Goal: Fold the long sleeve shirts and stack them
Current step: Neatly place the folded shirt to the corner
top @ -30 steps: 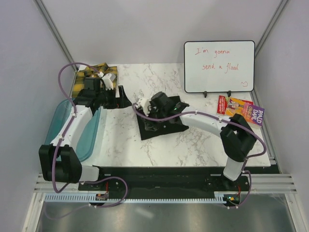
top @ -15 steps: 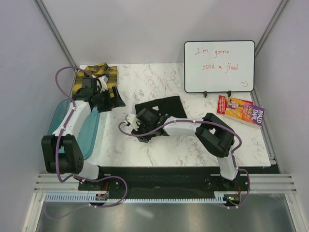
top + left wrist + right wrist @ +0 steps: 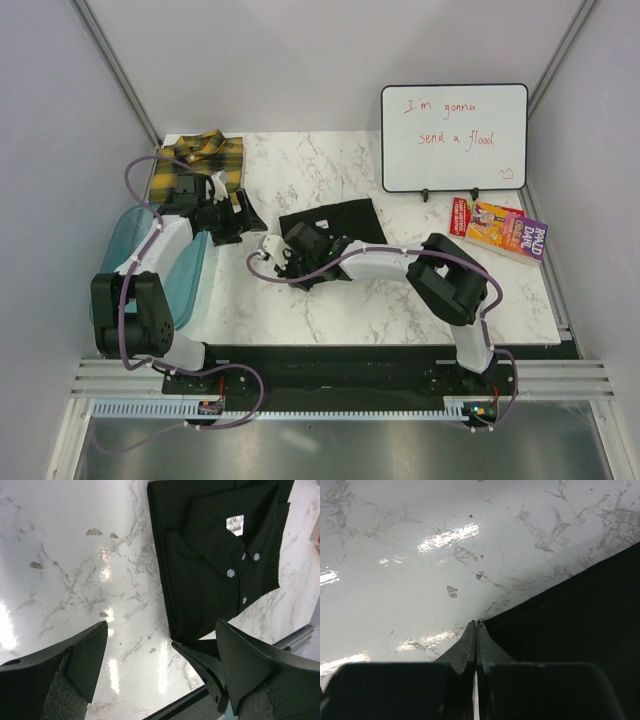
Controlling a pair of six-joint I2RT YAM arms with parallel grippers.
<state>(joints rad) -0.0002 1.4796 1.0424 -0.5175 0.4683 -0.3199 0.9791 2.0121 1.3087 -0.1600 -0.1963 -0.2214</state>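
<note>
The left gripper next needs to grab the black shirt (image 3: 335, 218) by its folded side edge below the collar (image 3: 285, 236), to stack it on the plaid shirt.
The black shirt (image 3: 335, 218) lies folded in the middle of the table. In the left wrist view (image 3: 215, 555) its collar, label and white buttons show. The yellow-and-black plaid shirt (image 3: 203, 156) lies folded at the back left corner. My right gripper (image 3: 283, 268) is shut, and in the right wrist view (image 3: 476, 626) its tips touch the table right at the black shirt's edge (image 3: 570, 620). I see no cloth between the jaws. My left gripper (image 3: 243, 213) is open and empty, between the two shirts, and in its wrist view (image 3: 160, 665) it hovers over bare marble left of the black shirt.
A translucent blue tub (image 3: 150, 262) sits at the table's left edge beside the left arm. A whiteboard (image 3: 455, 136) stands at the back right with books (image 3: 500, 226) in front of it. The table's near edge (image 3: 215, 680) shows below the left gripper.
My right gripper has moved from on top of the black shirt to its near left edge. My left gripper has drawn back from the plaid shirt towards the middle.
</note>
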